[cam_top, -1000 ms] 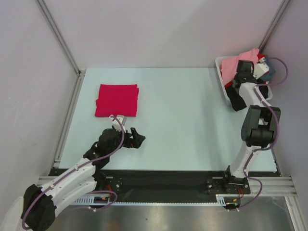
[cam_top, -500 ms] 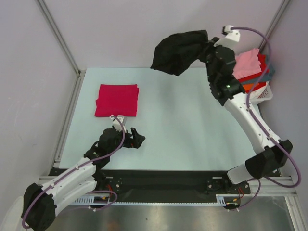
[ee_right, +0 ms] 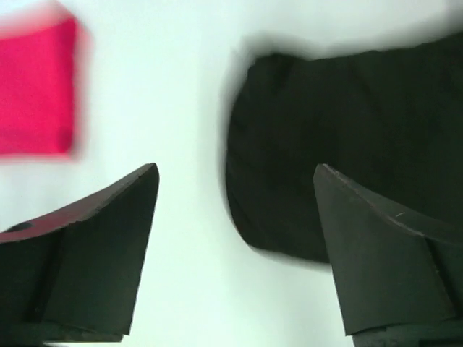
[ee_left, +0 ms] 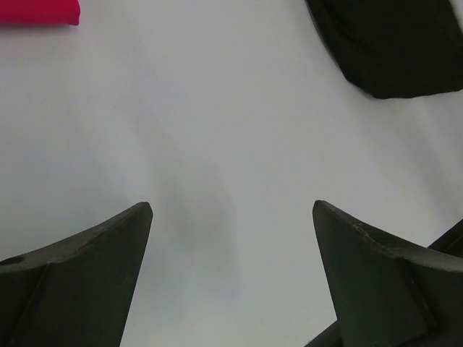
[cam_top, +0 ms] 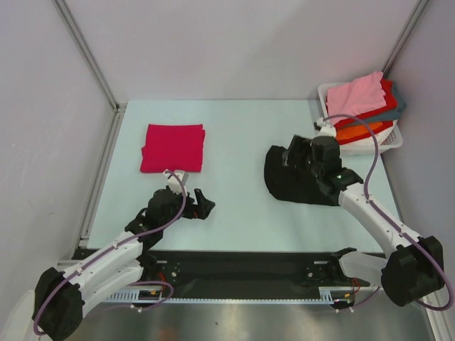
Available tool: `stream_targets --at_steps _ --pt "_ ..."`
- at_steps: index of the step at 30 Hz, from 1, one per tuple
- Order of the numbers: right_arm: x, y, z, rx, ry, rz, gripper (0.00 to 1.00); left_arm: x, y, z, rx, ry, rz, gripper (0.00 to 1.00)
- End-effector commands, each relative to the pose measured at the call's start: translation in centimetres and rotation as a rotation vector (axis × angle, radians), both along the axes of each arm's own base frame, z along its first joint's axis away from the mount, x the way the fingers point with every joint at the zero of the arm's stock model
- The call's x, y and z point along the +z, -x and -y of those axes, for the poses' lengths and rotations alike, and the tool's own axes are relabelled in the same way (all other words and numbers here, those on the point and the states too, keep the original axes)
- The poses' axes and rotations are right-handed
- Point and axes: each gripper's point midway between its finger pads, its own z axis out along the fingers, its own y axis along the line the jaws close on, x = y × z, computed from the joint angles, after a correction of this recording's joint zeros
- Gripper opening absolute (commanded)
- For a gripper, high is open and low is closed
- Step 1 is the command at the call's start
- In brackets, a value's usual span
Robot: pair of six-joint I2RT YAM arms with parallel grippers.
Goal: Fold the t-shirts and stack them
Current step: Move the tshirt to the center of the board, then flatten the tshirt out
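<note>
I will next grab the black t-shirt (cam_top: pixel 295 186) with my right gripper by its edge on the basket side. The t-shirt's opposite end then stays for my left gripper to stretch for folding.
A black t-shirt (cam_top: pixel 295 186) lies bunched on the table right of centre; it also shows in the right wrist view (ee_right: pixel 340 137) and at the top right of the left wrist view (ee_left: pixel 391 43). My right gripper (cam_top: pixel 293 158) hovers over its upper part, open, nothing between the fingers (ee_right: pixel 108 238). A folded magenta-red t-shirt (cam_top: pixel 173 147) lies flat at the back left, its edge in the left wrist view (ee_left: pixel 40 11) and in the right wrist view (ee_right: pixel 36 90). My left gripper (cam_top: pixel 202 206) rests low near the front left, open and empty.
A white slatted basket (cam_top: pixel 387 139) at the back right corner holds a pile of shirts: pink (cam_top: pixel 355 92) on top, then red, teal and orange (cam_top: pixel 359 131). Metal frame posts stand at the table's back corners.
The right arm pulled the black t-shirt out of the basket, swung it high over the table, then brought it down right of centre and let go. The left arm has stayed put.
</note>
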Motion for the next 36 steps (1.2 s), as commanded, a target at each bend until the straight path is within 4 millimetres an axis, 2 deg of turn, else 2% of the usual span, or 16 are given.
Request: stream_targets --at_steps 1,5,6,9,10,13,20,22,23,26,27,29,31,32,33,36 --pt "-2.7 3.1 1.4 -0.007 0.02 -0.097 0.97 2.3 -1.2 0.2 0.02 0.011 0.061 1.0" --pt "-3.5 3.9 4.3 -0.134 0.045 -0.095 1.0 2.1 -2.0 -2.3 0.196 -0.012 0.032 1.0" --pt "-4.5 4.2 4.7 -0.155 0.039 -0.116 1.0 1.6 -2.1 -3.2 0.245 -0.033 0.015 1.0" --pt "-5.8 4.3 5.9 -0.178 0.009 -0.142 0.89 2.1 -1.9 -2.3 0.185 -0.004 0.05 1.0" --pt "-7.0 4.5 6.2 -0.199 -0.019 -0.174 0.79 1.9 -2.0 -2.3 0.182 -0.004 0.052 1.0" --pt "-8.9 4.3 7.9 -0.273 -0.07 -0.23 0.64 1.9 -2.2 -2.2 0.182 -0.014 0.053 0.99" --pt "-11.4 3.9 13.4 -0.559 -0.08 -0.291 0.6 3.3 -3.9 -0.1 0.184 0.038 -0.011 0.94" --pt "-11.7 3.9 14.5 -0.632 -0.08 -0.285 0.61 4.1 -5.1 0.8 0.197 0.06 -0.024 0.94" --pt "-11.8 4.0 15.3 -0.681 -0.07 -0.275 0.62 5.6 -6.1 1.4 0.205 0.079 -0.008 0.94" --pt "-12.9 3.5 16.2 -0.757 -0.081 -0.276 0.68 5.6 -7.8 2.2 0.229 0.069 -0.037 0.94" --pt "-13.8 3.2 16.2 -0.774 -0.083 -0.297 0.68 6.7 -8.8 2.7 0.24 0.083 -0.026 0.94" --pt "-14.5 2.9 16.6 -0.807 -0.074 -0.311 0.69 5.6 -10.2 3.2 0.263 0.046 -0.06 0.94" --pt "-15.8 2.2 16.6 -0.821 -0.059 -0.348 0.7 6.6 -12.2 3.2 0.326 0.045 -0.058 0.94" --pt "-16.2 2.1 16.9 -0.839 -0.04 -0.358 0.7 4.8 -13.0 3.2 0.348 0.009 -0.101 0.95" --pt "-16.6 2.0 16.9 -0.842 -0.024 -0.372 0.7 5.8 -14.3 3.5 0.37 0.019 -0.1 0.95" --pt "-18.0 1.7 17.3 -0.864 0.016 -0.424 0.66 3.1 -17.0 3.5 0.405 -0.051 -0.198 0.93"
